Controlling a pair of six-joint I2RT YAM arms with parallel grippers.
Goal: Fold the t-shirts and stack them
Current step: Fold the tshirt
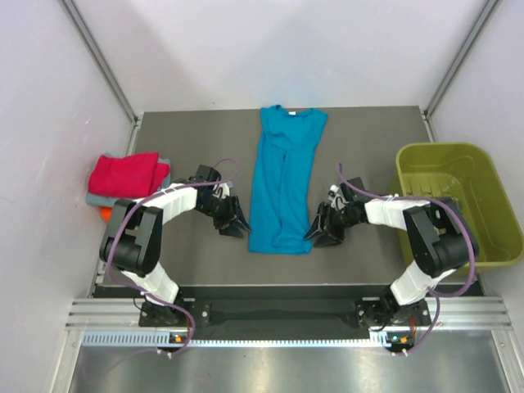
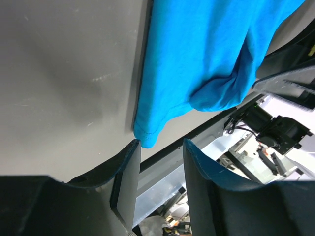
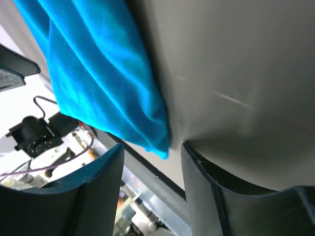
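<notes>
The teal-blue t-shirt (image 1: 282, 176) should next be grabbed by my left gripper at its near corner, opposite my right gripper's corner, to fold the hem toward the collar.
The teal-blue t-shirt (image 1: 282, 176) lies lengthwise on the table middle, folded into a narrow strip with the collar at the far end. My left gripper (image 1: 237, 224) is open, low on the table at the shirt's near left corner (image 2: 145, 133). My right gripper (image 1: 318, 233) is open at the near right corner (image 3: 160, 142). Neither holds cloth. A folded magenta-red shirt (image 1: 127, 173) lies on a grey one (image 1: 100, 199) and an orange one (image 1: 106, 214) at the left edge.
An olive-green plastic bin (image 1: 467, 205) stands at the table's right. The grey tabletop (image 1: 196, 147) ends at a metal rail near the arm bases. White walls close in on the sides and back.
</notes>
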